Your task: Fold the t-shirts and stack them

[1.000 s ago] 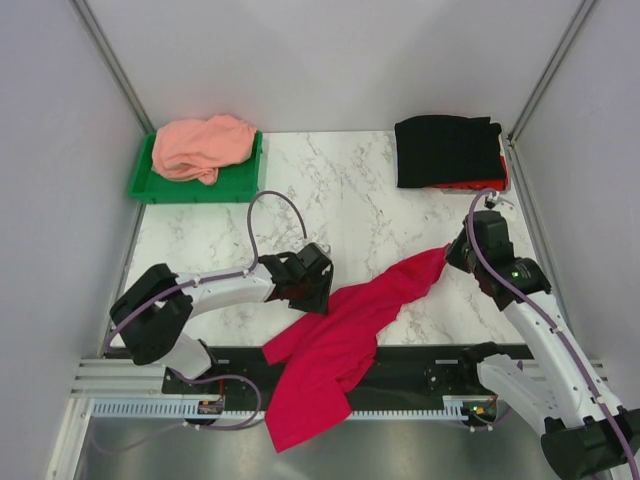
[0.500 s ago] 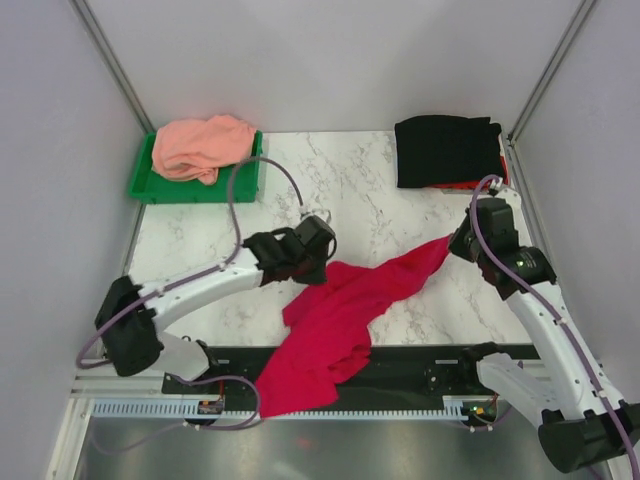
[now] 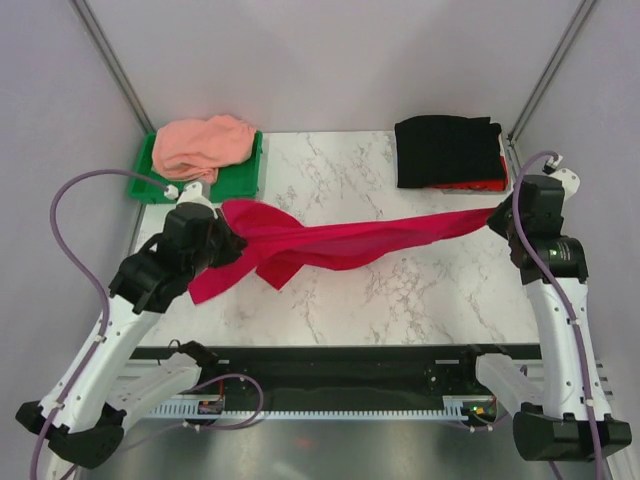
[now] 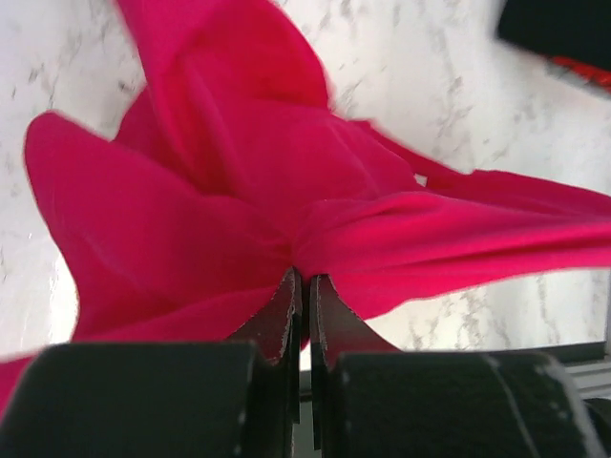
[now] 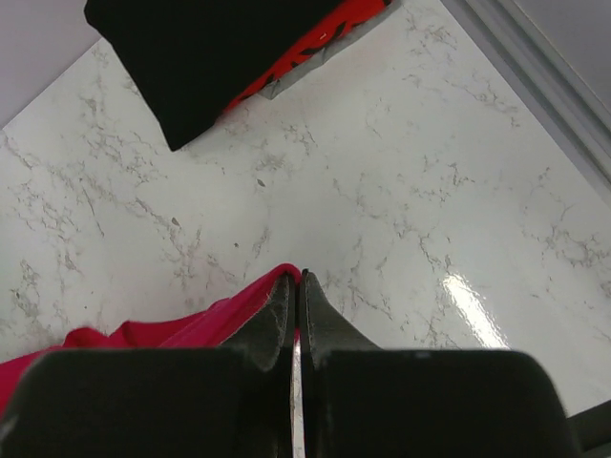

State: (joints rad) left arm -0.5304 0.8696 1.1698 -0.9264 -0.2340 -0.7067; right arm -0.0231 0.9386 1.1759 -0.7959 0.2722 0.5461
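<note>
The robot's left gripper will let go of the shirt's bunched end next, still well above the marble table, as the shirt is pulled into a narrow strip between the grippers instead of being spread out.
A crimson-red t-shirt (image 3: 350,243) hangs stretched between my two grippers above the marble table. Its left end is bunched in my left gripper (image 3: 226,236), which is shut on the cloth (image 4: 239,191); a loose flap droops toward the near left. My right gripper (image 3: 497,213) is shut on the shirt's thin right end (image 5: 191,329). A salmon-pink t-shirt (image 3: 200,146) lies crumpled in the green tray (image 3: 235,185) at the back left. A folded black t-shirt (image 3: 446,148) rests on a red one (image 3: 470,185) at the back right, also in the right wrist view as the black t-shirt (image 5: 200,57).
The marble tabletop (image 3: 400,290) spreads beneath the hanging shirt. Grey walls and metal posts close in the left, right and back sides. Both arm bases sit on a black rail (image 3: 340,365) at the near edge.
Both arms have swung outward and back, lifting the red shirt off the near edge and pulling it taut across the table. The left gripper closed on the cloth during this second.
</note>
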